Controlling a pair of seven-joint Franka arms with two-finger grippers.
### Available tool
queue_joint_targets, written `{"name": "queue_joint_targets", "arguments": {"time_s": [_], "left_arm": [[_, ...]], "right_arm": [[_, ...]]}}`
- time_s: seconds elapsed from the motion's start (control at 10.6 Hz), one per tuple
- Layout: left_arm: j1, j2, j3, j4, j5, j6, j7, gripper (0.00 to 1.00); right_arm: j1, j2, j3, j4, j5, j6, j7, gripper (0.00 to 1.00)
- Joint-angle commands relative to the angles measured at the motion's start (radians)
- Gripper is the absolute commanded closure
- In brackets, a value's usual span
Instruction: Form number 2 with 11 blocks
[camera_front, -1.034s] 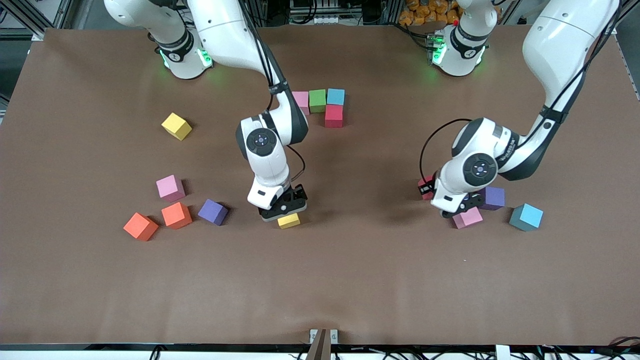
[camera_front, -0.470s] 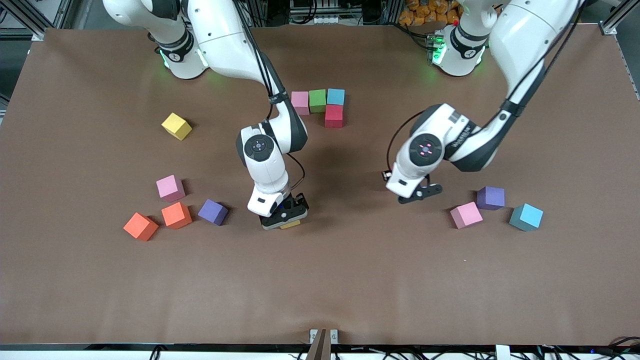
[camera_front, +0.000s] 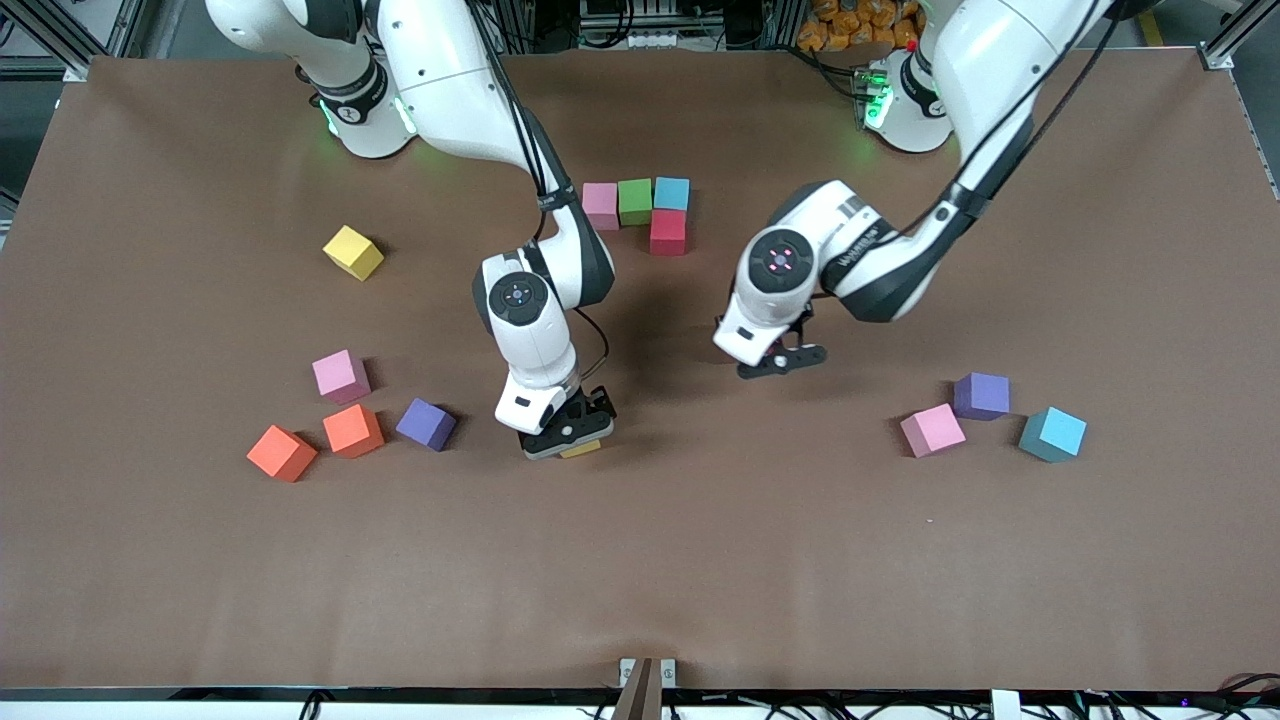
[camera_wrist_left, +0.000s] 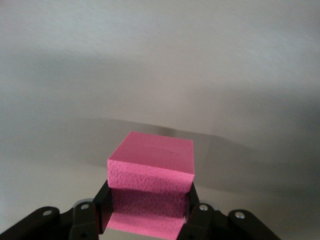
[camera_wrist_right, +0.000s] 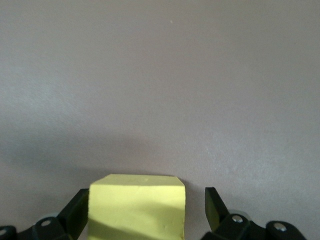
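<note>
The right gripper should close now and would hold the yellow block, because its fingers are on either side of the block in the right wrist view.
A row of pink (camera_front: 600, 205), green (camera_front: 635, 200) and light blue (camera_front: 671, 193) blocks stands near the bases, with a red block (camera_front: 667, 232) touching the light blue one on its nearer side. My left gripper (camera_front: 775, 360) hangs over bare table nearer the camera than that group. In the left wrist view it (camera_wrist_left: 148, 201) is shut on a pink-red block (camera_wrist_left: 152, 160). My right gripper (camera_front: 568, 436) is low over a yellow block (camera_front: 582, 449). In the right wrist view it (camera_wrist_right: 145, 197) is open with the yellow block (camera_wrist_right: 135, 217) between its fingers.
Loose blocks toward the right arm's end: yellow (camera_front: 352, 252), pink (camera_front: 341, 377), two orange (camera_front: 353, 430) (camera_front: 281, 453), purple (camera_front: 426, 424). Toward the left arm's end: pink (camera_front: 932, 430), purple (camera_front: 981, 396), light blue (camera_front: 1052, 434).
My left gripper took the pink-red block from beside the pink and purple blocks and carried it up toward the table's middle. My right gripper came down around the yellow block.
</note>
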Motion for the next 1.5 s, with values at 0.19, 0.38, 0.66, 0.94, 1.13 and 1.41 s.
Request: {"name": "queue_joint_targets", "arguments": {"time_s": [0.19,0.38,0.66,0.94,1.13,1.41], "left_arm": [[-0.106,0.029,0.008,0.063,-0.013,0.012,-0.053,0.41],[-0.121,0.043,0.008,0.063,-0.014,0.032,-0.055,0.41],[-0.16,0.082,0.009,0.108,-0.013,0.037,-0.102,0.42],[-0.195,0.101,0.009,0.122,-0.013,0.037,-0.118,0.42],[-0.23,0.118,0.012,0.141,-0.014,0.037,-0.121,0.42],[-0.265,0.122,0.017,0.14,-0.013,0.035,-0.147,0.42]], "right_arm": [[-0.015,-0.005,0.013,-0.008,0.055,-0.009,-0.008,0.64],[-0.036,-0.02,0.011,0.0,0.055,-0.039,-0.017,0.95],[-0.068,-0.08,-0.022,0.009,0.052,-0.194,-0.094,0.97],[-0.075,-0.163,-0.12,-0.001,0.052,-0.372,-0.229,0.97],[-0.075,-0.258,-0.165,-0.07,0.052,-0.425,-0.296,0.97],[-0.075,-0.371,-0.218,-0.203,0.052,-0.426,-0.451,0.97]]}}
